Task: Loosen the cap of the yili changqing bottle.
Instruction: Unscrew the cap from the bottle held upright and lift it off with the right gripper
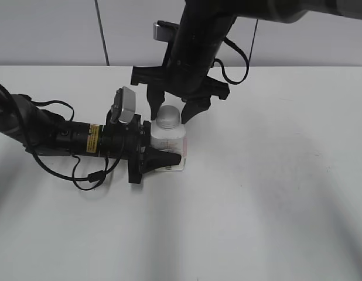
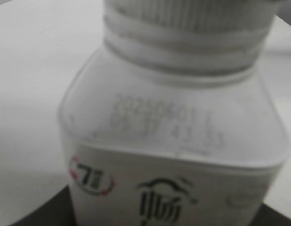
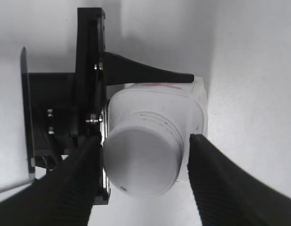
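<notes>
The fingers of my left gripper are already around the bottle's body, so I will grab the bottle next by its ribbed cap [image 1: 167,116] [image 3: 141,162] above them with my right gripper.
The yili changqing bottle [image 1: 168,142] stands upright on the white table, white and squarish with small red and dark print. Its white ribbed cap [image 1: 167,116] sits on the neck. My left gripper [image 1: 163,149] reaches in from the left, lying flat, and is shut on the bottle's body; the left wrist view is filled by the bottle [image 2: 173,141] and the cap [image 2: 192,14]. My right gripper [image 1: 170,113] hangs from above, open, one finger on each side of the cap. In the right wrist view the cap [image 3: 141,162] lies between the fingers [image 3: 144,176], with a gap on the right side.
The white table [image 1: 275,193] spreads around the bottle. The left arm and its cable [image 1: 81,175] lie along the table's left side. The right arm [image 1: 198,35] comes down from the top. A grey wall stands behind the table.
</notes>
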